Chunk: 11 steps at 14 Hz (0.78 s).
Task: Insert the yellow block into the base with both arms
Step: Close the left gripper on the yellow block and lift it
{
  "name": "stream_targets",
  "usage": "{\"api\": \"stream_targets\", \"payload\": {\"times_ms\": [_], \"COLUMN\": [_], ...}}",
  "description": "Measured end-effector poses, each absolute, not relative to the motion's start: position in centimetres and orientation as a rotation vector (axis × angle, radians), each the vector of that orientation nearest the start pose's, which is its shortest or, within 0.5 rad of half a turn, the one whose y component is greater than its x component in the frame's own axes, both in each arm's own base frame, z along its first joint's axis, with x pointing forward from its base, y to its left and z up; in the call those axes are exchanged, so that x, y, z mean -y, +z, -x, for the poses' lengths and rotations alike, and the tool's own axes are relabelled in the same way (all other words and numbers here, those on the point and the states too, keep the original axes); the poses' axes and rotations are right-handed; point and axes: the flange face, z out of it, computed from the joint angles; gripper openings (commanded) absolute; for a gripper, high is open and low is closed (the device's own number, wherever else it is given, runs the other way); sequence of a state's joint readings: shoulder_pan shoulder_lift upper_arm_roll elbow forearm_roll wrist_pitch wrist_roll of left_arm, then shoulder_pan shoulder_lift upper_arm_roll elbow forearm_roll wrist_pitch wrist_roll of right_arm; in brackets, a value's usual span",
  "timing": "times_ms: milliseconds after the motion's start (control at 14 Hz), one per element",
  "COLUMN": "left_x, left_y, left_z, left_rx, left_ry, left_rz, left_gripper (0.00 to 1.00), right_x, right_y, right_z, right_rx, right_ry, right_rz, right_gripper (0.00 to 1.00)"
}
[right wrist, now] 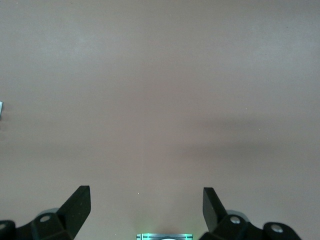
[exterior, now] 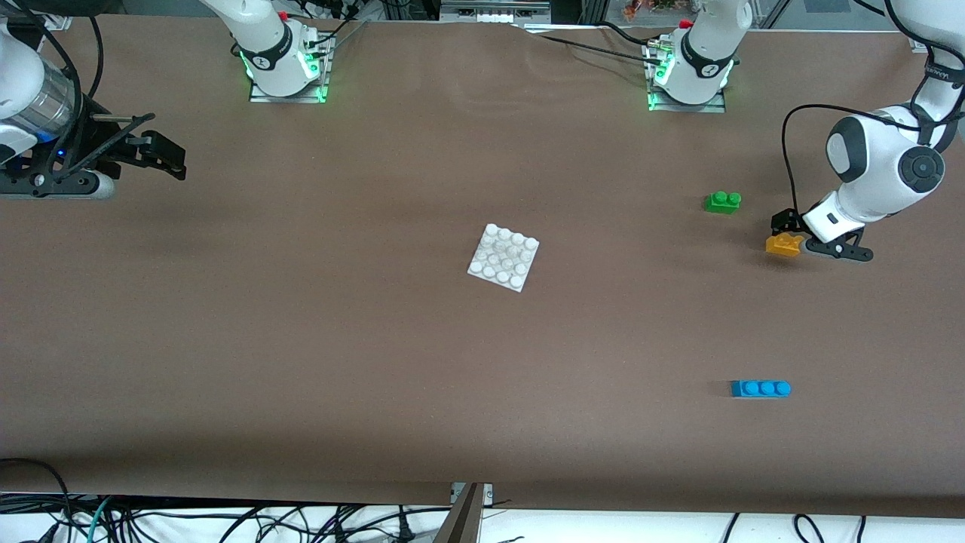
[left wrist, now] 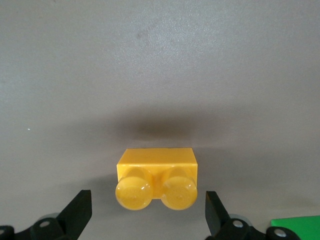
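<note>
My left gripper will next grip the short ends of the yellow block (exterior: 784, 245) to insert it into the white studded base.
The yellow block (exterior: 784, 245) lies on the table at the left arm's end. My left gripper (exterior: 788, 232) is low over it and open. In the left wrist view the block (left wrist: 156, 175) sits between the two fingertips (left wrist: 80, 210), with a gap on each side, and the gripper (left wrist: 149, 200) touches nothing. The white studded base (exterior: 503, 257) lies at the table's middle, apart from both grippers. My right gripper (exterior: 167, 157) waits open and empty over the right arm's end of the table; its wrist view (right wrist: 146, 197) shows bare table and the edge of a lit metal plate between the fingers.
A green two-stud brick (exterior: 722, 201) lies beside the yellow block, farther from the front camera, and shows in the left wrist view (left wrist: 297, 227). A blue three-stud brick (exterior: 760, 388) lies nearer the front camera. The arm bases (exterior: 285, 68) stand along the table's back edge.
</note>
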<state>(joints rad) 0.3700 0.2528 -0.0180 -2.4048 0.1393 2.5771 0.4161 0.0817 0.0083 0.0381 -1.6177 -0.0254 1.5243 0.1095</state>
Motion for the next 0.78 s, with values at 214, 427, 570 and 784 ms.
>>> {"api": "stream_targets", "payload": {"times_ms": [214,427,570,784], "left_x": [-16.2,-15.0,-14.8,-14.8], "left_y": [20.2,20.3,20.3,20.3], "left_z": [-46.2,-46.7,-46.8,-46.8], "left_rx": [-0.298,-0.338,-0.343,-0.343], "left_ry": [0.146,0.134,0.134,0.132], "left_rz": [3.095,3.095,3.095,3.095], "left_gripper": [1.0,1.0,1.0,0.95], "right_x": [-6.3,-6.3,-6.3,-6.3], "right_y": [59.4,59.4,59.4,59.4], "right_z": [-54.6,-54.6,-54.6,-54.6], "right_rx": [0.017,0.017,0.016,0.016], "right_ry": [0.156,0.157,0.157,0.157], "right_rz": [3.174,3.174,3.174,3.174], "right_gripper": [0.99,0.99,0.99,0.99]}}
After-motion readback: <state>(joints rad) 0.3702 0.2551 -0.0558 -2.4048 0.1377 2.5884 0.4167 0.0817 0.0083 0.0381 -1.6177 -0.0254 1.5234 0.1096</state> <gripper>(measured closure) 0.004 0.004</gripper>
